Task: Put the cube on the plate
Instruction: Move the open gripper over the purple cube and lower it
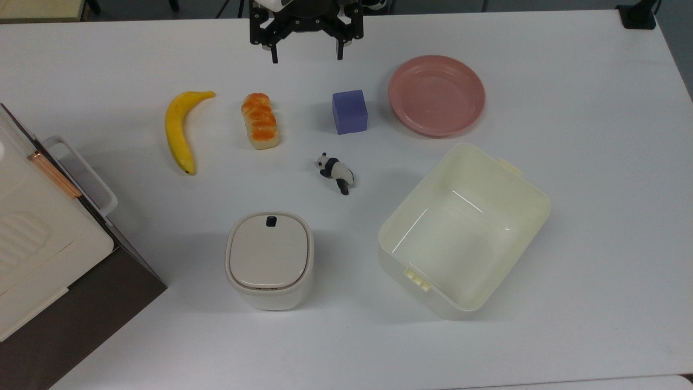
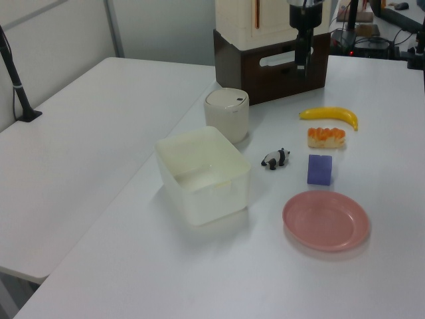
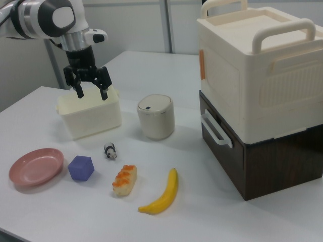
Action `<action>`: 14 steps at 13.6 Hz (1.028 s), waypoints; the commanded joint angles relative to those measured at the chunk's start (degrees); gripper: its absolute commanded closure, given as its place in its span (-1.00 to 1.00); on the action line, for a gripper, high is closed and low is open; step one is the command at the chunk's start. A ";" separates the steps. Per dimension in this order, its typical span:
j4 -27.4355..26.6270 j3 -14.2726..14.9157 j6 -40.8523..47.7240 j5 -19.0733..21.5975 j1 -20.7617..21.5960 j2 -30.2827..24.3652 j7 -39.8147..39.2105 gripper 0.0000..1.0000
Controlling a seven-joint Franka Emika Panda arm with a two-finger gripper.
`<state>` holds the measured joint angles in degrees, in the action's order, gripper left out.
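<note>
My gripper grabs the cube (image 2: pixel 319 169) by its upper sides next, to set it on the pink plate (image 2: pixel 326 220).
A purple cube (image 1: pixel 350 111) (image 2: pixel 319 169) (image 3: pixel 81 168) rests on the white table, just to the top view's left of a pink plate (image 1: pixel 436 95) (image 2: pixel 325 220) (image 3: pixel 36 166). Nothing lies on the plate. My gripper (image 1: pixel 307 57) (image 3: pixel 92 95) hangs above the table at the top view's upper edge, up and to the left of the cube and well apart from it. It is open, its two black fingers spread wide with nothing between them. In the left view the gripper (image 2: pixel 301 63) appears edge-on in front of the brown box.
A banana (image 1: pixel 180 130), a bread roll (image 1: pixel 260 120) and a small panda figure (image 1: pixel 337 171) lie near the cube. An open cream tub (image 1: pixel 520 184) and a lidded white pot (image 1: pixel 269 260) stand nearer the top view's bottom. Stacked boxes (image 1: pixel 32 244) fill the left edge.
</note>
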<state>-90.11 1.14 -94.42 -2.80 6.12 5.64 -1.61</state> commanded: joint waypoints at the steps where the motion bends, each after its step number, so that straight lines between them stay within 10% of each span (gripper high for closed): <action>1: -0.85 0.44 -1.11 0.16 0.82 0.68 0.30 -1.00; 14: -6.29 0.35 -3.83 2.53 2.22 -0.10 0.65 -1.00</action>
<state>-91.23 1.13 -94.56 -1.61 6.53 7.00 -1.62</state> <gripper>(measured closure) 0.000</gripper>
